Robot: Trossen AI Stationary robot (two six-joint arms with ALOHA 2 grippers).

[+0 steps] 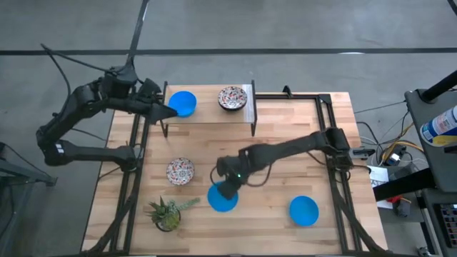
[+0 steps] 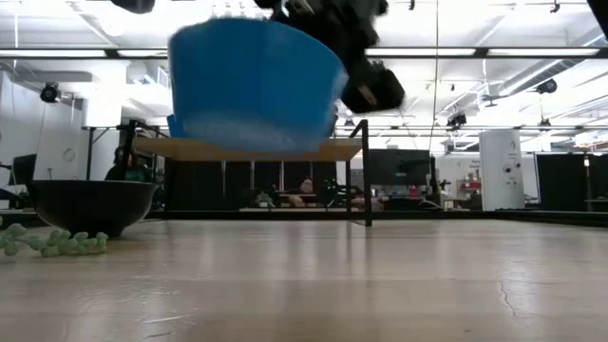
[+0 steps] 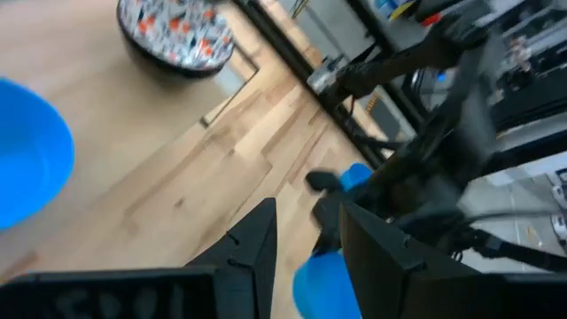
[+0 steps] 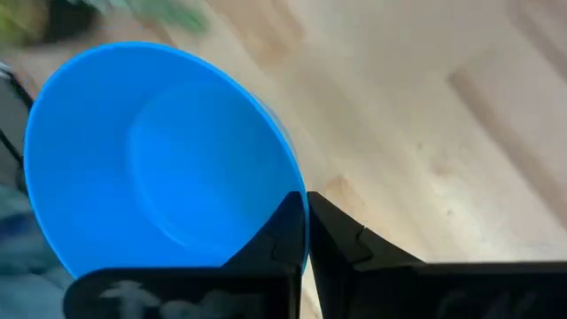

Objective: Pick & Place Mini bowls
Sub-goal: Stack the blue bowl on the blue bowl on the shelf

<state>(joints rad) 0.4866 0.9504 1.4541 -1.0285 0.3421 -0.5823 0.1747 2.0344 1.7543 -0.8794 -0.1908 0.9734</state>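
The lifted blue bowl needs to be grabbed next by its rim [image 1: 211,193] with my left gripper, so that it can be stacked in the shelf's blue bowl.
My right gripper [image 1: 227,189] is over the table's near middle, shut on a plain blue mini bowl [image 1: 221,200], which hangs large in the low view [image 2: 255,85]. A second blue bowl [image 1: 304,210] sits on the table to the near right. A patterned bowl [image 1: 181,171] stands on the table left of the held one. On the raised shelf [image 1: 207,116] at the far side rest a third blue bowl [image 1: 183,103] and a patterned bowl [image 1: 233,98]. My left gripper [image 1: 171,111] is open, just left of the shelf's blue bowl [image 3: 27,159]. My right gripper pinches the blue bowl's rim [image 4: 292,190], one finger [image 4: 279,235] inside the bowl and the other [image 4: 341,239] outside its wall. The fingers come down from above on the side toward the table's right. The bowl is lifted clear of the table, its opening up.
A small green potted plant [image 1: 170,213] stands near the front left, close to the patterned bowl, which looks dark in the low view [image 2: 93,204]. The shelf stands on dark legs [image 2: 368,185]. Black frame rails [image 1: 332,135] run along the table's sides. Bare wood lies between the two near blue bowls.
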